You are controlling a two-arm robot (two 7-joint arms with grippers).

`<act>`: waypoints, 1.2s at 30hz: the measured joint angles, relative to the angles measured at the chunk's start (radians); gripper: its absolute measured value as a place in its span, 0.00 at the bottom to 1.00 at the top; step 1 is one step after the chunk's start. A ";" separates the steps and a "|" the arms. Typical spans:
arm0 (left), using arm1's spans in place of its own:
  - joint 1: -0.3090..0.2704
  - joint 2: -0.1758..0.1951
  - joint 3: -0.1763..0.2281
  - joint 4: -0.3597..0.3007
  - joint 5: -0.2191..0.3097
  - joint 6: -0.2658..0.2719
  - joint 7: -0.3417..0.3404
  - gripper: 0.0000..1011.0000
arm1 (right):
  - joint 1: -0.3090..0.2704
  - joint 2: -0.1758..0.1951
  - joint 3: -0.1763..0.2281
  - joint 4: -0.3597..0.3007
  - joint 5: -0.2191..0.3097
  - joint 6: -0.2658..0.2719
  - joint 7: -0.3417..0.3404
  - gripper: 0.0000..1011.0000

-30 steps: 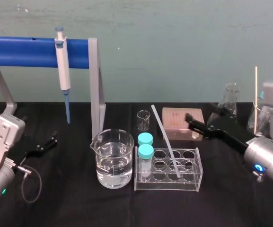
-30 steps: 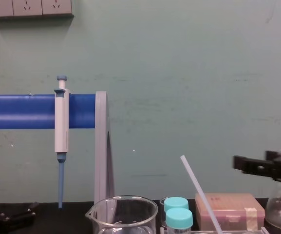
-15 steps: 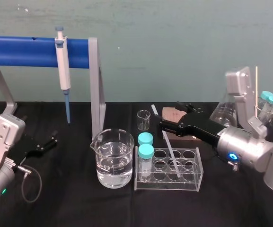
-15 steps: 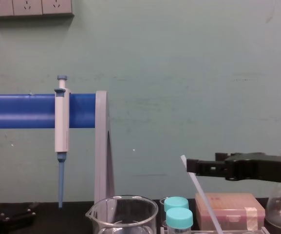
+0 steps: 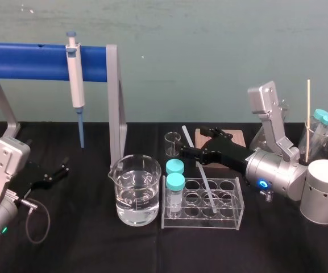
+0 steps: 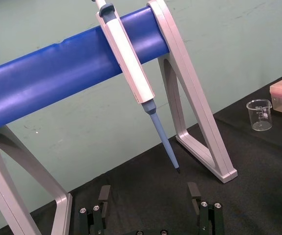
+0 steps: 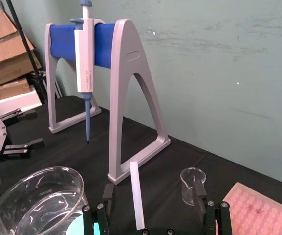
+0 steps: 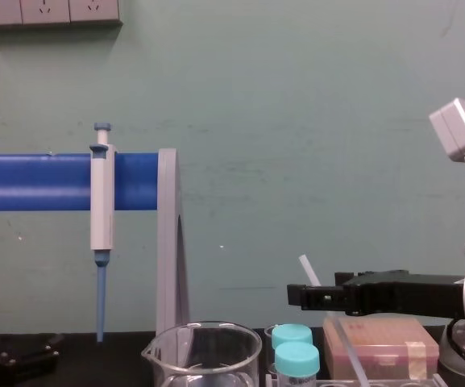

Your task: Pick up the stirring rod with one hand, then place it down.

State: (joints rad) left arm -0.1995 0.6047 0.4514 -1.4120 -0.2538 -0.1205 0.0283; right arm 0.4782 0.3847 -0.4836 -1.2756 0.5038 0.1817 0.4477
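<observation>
The stirring rod's lower end sits in the rack to the right of the blue-capped vials, in front of the pink box. My right gripper will grab the stirring rod's upper part [image 8: 313, 277] [image 7: 137, 196] next.
The stirring rod [image 5: 199, 170] is a thin translucent-white stick leaning in the clear tube rack [image 5: 232, 219], its top tilted back and left. My right gripper [image 5: 193, 144] is open and straddles the rod's upper part. In the right wrist view the rod [image 7: 137, 196] stands between the fingers of the right gripper [image 7: 153, 199], nearer one finger [image 7: 107, 195] and touching neither. From the chest, the rod's tip [image 8: 305, 267] pokes up just above the right gripper [image 8: 309, 297]. My left gripper [image 5: 53, 173] is held open above the table at the far left, its fingers [image 6: 193, 192] spread apart.
A white-and-blue pipette [image 5: 75, 85] hangs on the blue-barred stand [image 5: 113, 102]. A water-filled beaker [image 5: 134, 190] and two blue-capped vials [image 5: 175, 185] sit left of the rod. A small beaker [image 5: 172, 144], a pink box [image 5: 235, 136] and a flask are nearby.
My right arm has swung left from the table's right side, bringing its open fingers around the upper part of the rod. The rod and the left arm have not moved.
</observation>
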 joint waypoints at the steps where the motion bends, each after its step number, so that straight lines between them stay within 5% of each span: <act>1: 0.000 0.000 0.000 0.000 0.000 0.000 0.000 0.99 | 0.000 0.000 0.000 0.000 0.000 0.000 0.000 0.99; 27: 0.000 0.000 0.000 0.000 0.000 0.000 0.000 0.99 | -0.020 0.002 0.014 -0.007 -0.025 0.010 -0.007 0.98; 36: 0.000 0.000 0.000 0.000 0.000 0.000 0.000 0.99 | -0.019 0.002 0.014 -0.007 -0.024 0.010 -0.008 0.79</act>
State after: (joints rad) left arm -0.1995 0.6047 0.4514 -1.4120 -0.2538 -0.1205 0.0283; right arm 0.4589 0.3865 -0.4699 -1.2821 0.4801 0.1914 0.4397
